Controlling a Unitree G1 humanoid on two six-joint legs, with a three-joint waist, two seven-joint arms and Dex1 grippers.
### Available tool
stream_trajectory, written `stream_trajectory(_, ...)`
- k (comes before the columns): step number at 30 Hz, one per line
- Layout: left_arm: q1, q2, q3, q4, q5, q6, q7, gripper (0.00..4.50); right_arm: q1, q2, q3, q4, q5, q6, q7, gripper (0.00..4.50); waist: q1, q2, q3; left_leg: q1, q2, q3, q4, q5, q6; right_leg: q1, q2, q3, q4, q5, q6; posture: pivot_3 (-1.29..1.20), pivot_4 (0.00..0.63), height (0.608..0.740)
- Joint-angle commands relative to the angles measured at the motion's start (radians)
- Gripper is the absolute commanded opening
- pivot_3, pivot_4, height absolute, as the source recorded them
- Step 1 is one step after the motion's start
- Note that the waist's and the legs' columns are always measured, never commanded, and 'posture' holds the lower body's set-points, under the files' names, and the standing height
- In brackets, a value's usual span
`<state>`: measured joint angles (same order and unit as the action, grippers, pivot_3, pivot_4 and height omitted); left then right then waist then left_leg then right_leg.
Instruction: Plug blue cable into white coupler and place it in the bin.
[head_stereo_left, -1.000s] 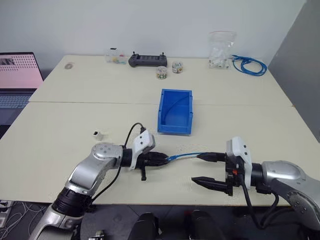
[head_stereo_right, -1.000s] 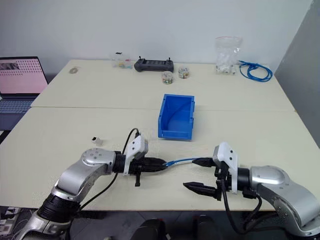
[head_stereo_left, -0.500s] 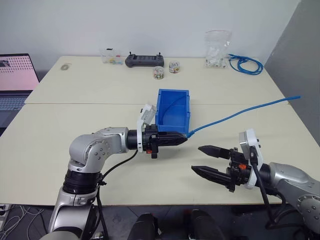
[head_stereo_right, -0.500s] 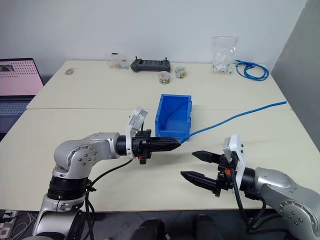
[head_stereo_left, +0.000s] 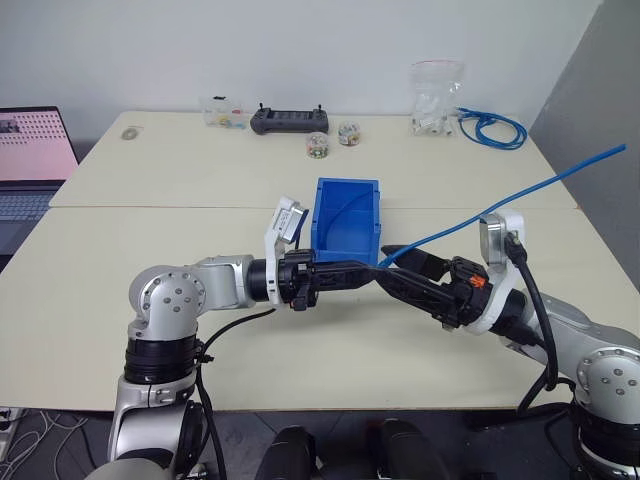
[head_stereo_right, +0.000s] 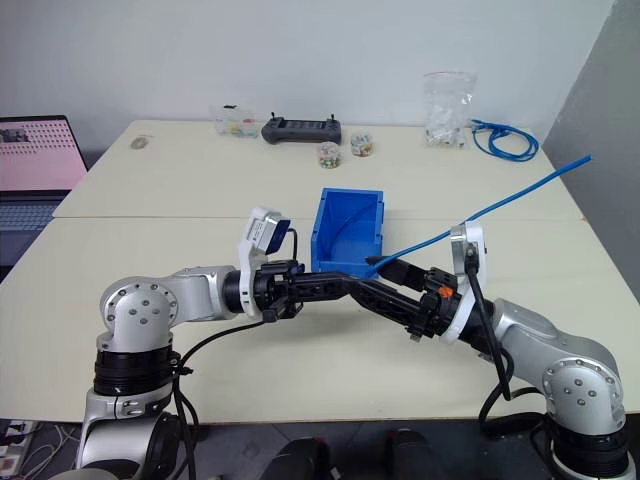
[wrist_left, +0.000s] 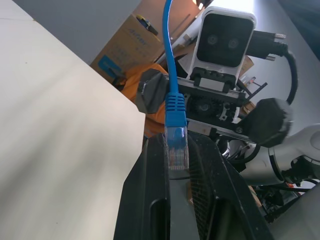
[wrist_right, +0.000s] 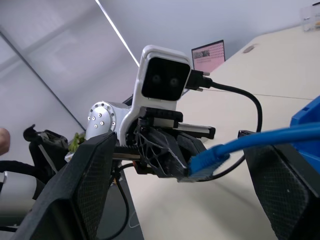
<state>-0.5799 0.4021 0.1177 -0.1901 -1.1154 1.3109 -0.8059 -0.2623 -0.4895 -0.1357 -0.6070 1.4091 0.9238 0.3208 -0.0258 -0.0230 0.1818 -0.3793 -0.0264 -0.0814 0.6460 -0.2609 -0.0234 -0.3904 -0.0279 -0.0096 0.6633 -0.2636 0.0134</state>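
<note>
The right gripper grabs the blue cable (head_stereo_left: 560, 178) by its boot (head_stereo_left: 384, 263) next, since my left gripper's fingers cover the clear plug and the boot is left free.
My left gripper (head_stereo_left: 365, 272) is shut on the clear plug end of the blue cable (head_stereo_left: 560, 178), held level above the table and pointing right. From there the cable rises up and to the right, its free end in the air past the table's edge. In the left wrist view the plug (wrist_left: 176, 152) sits pinched between the two black fingers. My right gripper (head_stereo_left: 392, 267) is open and points left, its fingers straddling the left gripper's tip and the cable's blue boot (wrist_right: 205, 162). The bin (head_stereo_left: 348, 220) stands just behind both grippers. The white coupler is hidden.
Along the table's far edge are a clear box (head_stereo_left: 225, 112), a black controller (head_stereo_left: 290, 120), two small jars (head_stereo_left: 320, 145), a clear bag of white parts (head_stereo_left: 437, 95) and a coiled blue cable bundle (head_stereo_left: 490, 128). A laptop (head_stereo_left: 30, 150) stands at the far left.
Both arms have risen off the table. The left gripper lifted the cable end, whose free end swung up to the right. The open right gripper rolled and closed in around the left gripper's tip.
</note>
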Motion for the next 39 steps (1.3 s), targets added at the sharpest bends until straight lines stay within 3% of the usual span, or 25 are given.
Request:
stream_trajectory(1,-0.004,0.003,0.014,-0.03,-0.043,-0.003,0.011,0.24,-0.018,0.002,0.01,-0.012,0.056,-0.023,-0.02,4.13,0.0,0.0,0.0,0.0,0.0,0.0,0.0,0.0,0.0,0.0,0.0,0.0,0.0,0.0,0.0,0.0,0.15,0.74)
stream_trajectory(6,0.003,0.011,0.009,-0.039,-0.059,-0.007,0.018,0.24,-0.019,-0.003,0.023,-0.01,0.089,-0.028,-0.038,3.23,0.0,0.0,0.0,0.0,0.0,0.0,0.0,0.0,0.0,0.0,0.0,0.0,0.0,0.0,0.0,0.0,0.15,0.74)
stream_trajectory(19,0.029,0.053,-0.022,-0.04,-0.041,-0.044,-0.011,0.24,-0.017,-0.043,0.027,-0.007,0.17,-0.034,-0.043,0.21,0.0,0.0,0.0,0.0,0.0,0.0,0.0,0.0,0.0,0.0,0.0,0.0,0.0,0.0,0.0,0.0,0.15,0.74)
stream_trajectory(28,0.04,0.055,-0.032,-0.039,-0.029,-0.106,-0.015,0.24,-0.015,-0.071,0.039,-0.01,0.184,-0.032,-0.037,0.16,0.0,0.0,0.0,-0.001,0.0,0.0,0.0,0.0,0.0,-0.001,0.0,0.0,-0.001,0.0,0.0,0.0,0.15,0.74)
stream_trajectory(30,0.036,0.048,-0.028,-0.029,-0.031,-0.11,-0.001,0.94,-0.015,-0.078,0.039,-0.011,0.184,-0.032,-0.036,0.16,0.0,0.0,0.0,-0.001,0.0,0.0,0.0,0.0,0.0,-0.001,0.0,0.0,-0.001,0.0,0.0,0.0,0.15,0.74)
stream_trajectory(31,0.033,0.044,-0.024,-0.023,-0.039,-0.104,0.006,0.99,-0.015,-0.08,0.038,-0.011,0.184,-0.032,-0.036,0.16,0.0,0.0,0.0,-0.001,0.0,0.0,0.0,0.0,0.0,-0.001,0.0,0.0,-0.001,0.0,0.0,0.0,0.15,0.74)
stream_trajectory(36,0.03,0.051,-0.01,-0.029,-0.076,-0.093,0.01,2.22,-0.015,-0.088,0.035,-0.001,0.149,-0.047,-0.035,0.16,0.0,0.0,0.0,-0.001,0.0,0.0,-0.001,0.0,0.0,-0.001,0.0,0.0,-0.001,0.0,0.0,0.0,0.15,0.74)
stream_trajectory(39,0.037,0.057,0.002,-0.041,-0.087,-0.095,0.022,2.73,-0.008,-0.092,0.024,0.016,0.123,-0.055,-0.03,0.16,0.0,0.0,0.0,-0.001,0.0,0.0,-0.001,0.0,0.0,-0.001,0.0,0.0,-0.001,0.0,0.0,0.0,0.15,0.74)
